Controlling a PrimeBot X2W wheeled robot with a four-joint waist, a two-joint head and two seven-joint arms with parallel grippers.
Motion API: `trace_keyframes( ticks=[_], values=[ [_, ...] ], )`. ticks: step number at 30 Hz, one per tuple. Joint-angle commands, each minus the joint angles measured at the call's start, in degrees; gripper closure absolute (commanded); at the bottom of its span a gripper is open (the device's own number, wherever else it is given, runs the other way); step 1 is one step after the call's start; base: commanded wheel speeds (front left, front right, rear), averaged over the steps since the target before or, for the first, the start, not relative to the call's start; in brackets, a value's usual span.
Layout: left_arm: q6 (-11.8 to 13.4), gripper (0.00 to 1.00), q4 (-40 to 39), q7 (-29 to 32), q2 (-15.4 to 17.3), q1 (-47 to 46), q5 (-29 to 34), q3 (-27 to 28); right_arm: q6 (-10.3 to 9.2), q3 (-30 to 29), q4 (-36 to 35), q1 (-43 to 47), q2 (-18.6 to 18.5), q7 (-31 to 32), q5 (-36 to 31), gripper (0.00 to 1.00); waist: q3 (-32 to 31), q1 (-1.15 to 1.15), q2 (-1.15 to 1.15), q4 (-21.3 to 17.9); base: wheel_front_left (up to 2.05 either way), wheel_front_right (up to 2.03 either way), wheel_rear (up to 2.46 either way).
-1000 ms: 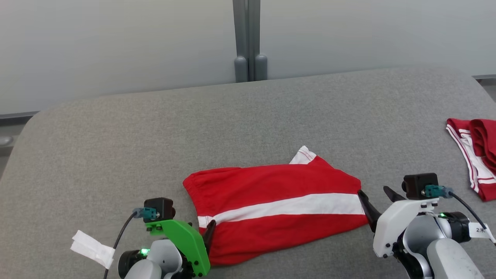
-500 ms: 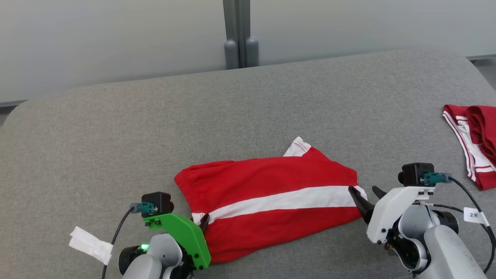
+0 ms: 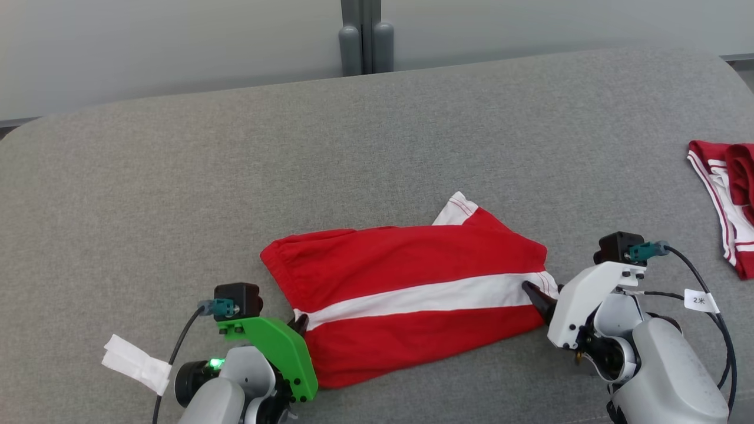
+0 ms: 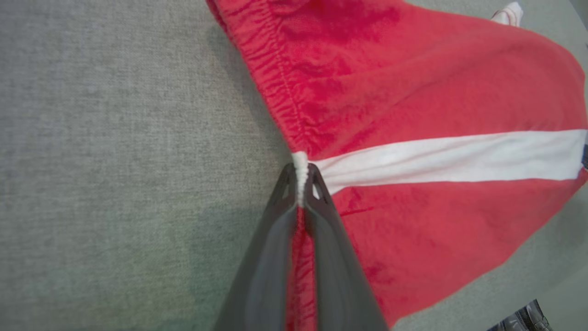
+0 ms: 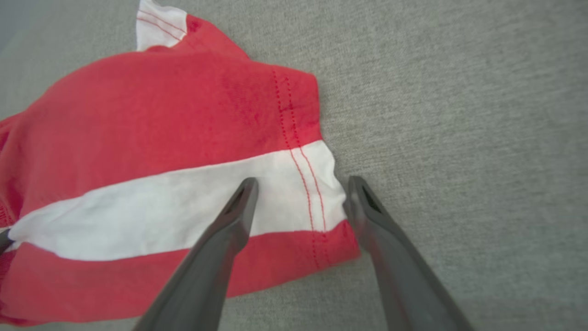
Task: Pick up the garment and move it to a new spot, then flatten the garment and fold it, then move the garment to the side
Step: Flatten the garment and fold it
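Observation:
The stitched hem at the white stripe [image 3: 547, 282] is a free edge of the shorts, so my right gripper should grab them there next. The red leg cloth [image 3: 424, 254] lies flat.
The garment [image 3: 412, 288] is a pair of red shorts with a white side stripe, lying folded on the grey cushion. My left gripper [image 3: 300, 323] is shut on its waistband where the white stripe ends; the left wrist view shows the garment [image 4: 413, 115] with the left gripper [image 4: 301, 177] pinching a white bunch of cloth. My right gripper [image 3: 545, 292] is open at the hem end. In the right wrist view the right gripper [image 5: 301, 193] straddles the stitched hem of the garment [image 5: 161, 138], one finger over the stripe, the other just off the cloth.
A second red and white garment [image 3: 727, 200] lies at the cushion's right edge. A white paper tag [image 3: 135, 363] hangs by my left arm. The grey cushion [image 3: 235, 176] stretches wide behind the shorts, with a pale wall and grey post [image 3: 360, 35] beyond.
My left gripper has shut on the waistband. My right gripper has moved in over the hem, still open. The head camera has tilted, shifting the whole scene.

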Motion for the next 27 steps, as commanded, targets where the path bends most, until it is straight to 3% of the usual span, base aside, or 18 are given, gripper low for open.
trace_keyframes(
  ticks=[1, 15, 17, 18, 19, 20, 21, 27],
  values=[
    [-0.28, 1.0, 0.05, -0.25, 0.23, -0.97, -0.16, -0.07, 0.01, 0.29, 0.36, -1.06, 0.19, -0.31, 0.93, 0.0, 0.12, 0.0, 0.0, 0.08, 0.0, 0.0, 0.0],
    [-0.7, 1.0, 0.43, -0.33, 0.22, -1.25, -1.22, -0.5, 0.0, 5.24, -3.83, 1.11, -0.89, 1.31, 5.68, 0.0, -0.01, 0.0, 0.0, -0.27, 0.0, 0.0, 0.0],
    [-0.71, 1.0, 0.31, -0.39, 0.27, -1.41, -1.29, -0.61, 0.0, 5.29, -3.47, 0.69, -1.04, 1.46, 5.84, 0.29, 0.22, 0.0, 0.0, -0.13, 0.0, 0.0, 0.0],
    [-0.76, 1.0, 0.27, -0.55, 0.4, -1.5, -1.2, -0.68, 0.01, 5.38, -3.3, 0.41, -1.13, 1.51, 5.76, 0.51, 0.34, 0.0, 0.0, -0.08, 0.0, 0.0, 0.0],
    [-0.82, 1.0, 0.26, -0.64, 0.47, -1.55, -1.18, -0.76, 0.01, 5.71, -3.28, 0.01, -1.22, 1.39, 5.63, 0.64, 0.46, 0.0, 0.0, 0.01, 0.0, 0.0, 0.0],
    [-0.97, 1.0, 0.2, -0.88, 0.46, -1.59, -1.33, -0.72, 0.01, 5.84, -3.35, -0.32, -1.12, 1.05, 5.92, 0.85, 0.57, 0.0, 0.0, 0.1, 0.0, 0.0, 0.0],
    [-1.06, 1.0, 0.18, -0.93, 0.48, -1.67, -1.36, -0.75, 0.01, 6.23, -3.64, -0.48, -1.21, 0.66, 5.86, 1.0, 0.64, 0.0, 0.0, 0.16, 0.0, 0.0, 0.0],
    [-2.41, 1.0, -1.29, -4.73, 0.03, -1.7, -3.75, 1.01, 0.01, 6.13, -6.02, -0.65, -2.48, -3.78, 5.12, 1.0, -0.06, 0.0, 0.0, 0.2, 0.0, 0.0, 0.0]
  ],
)
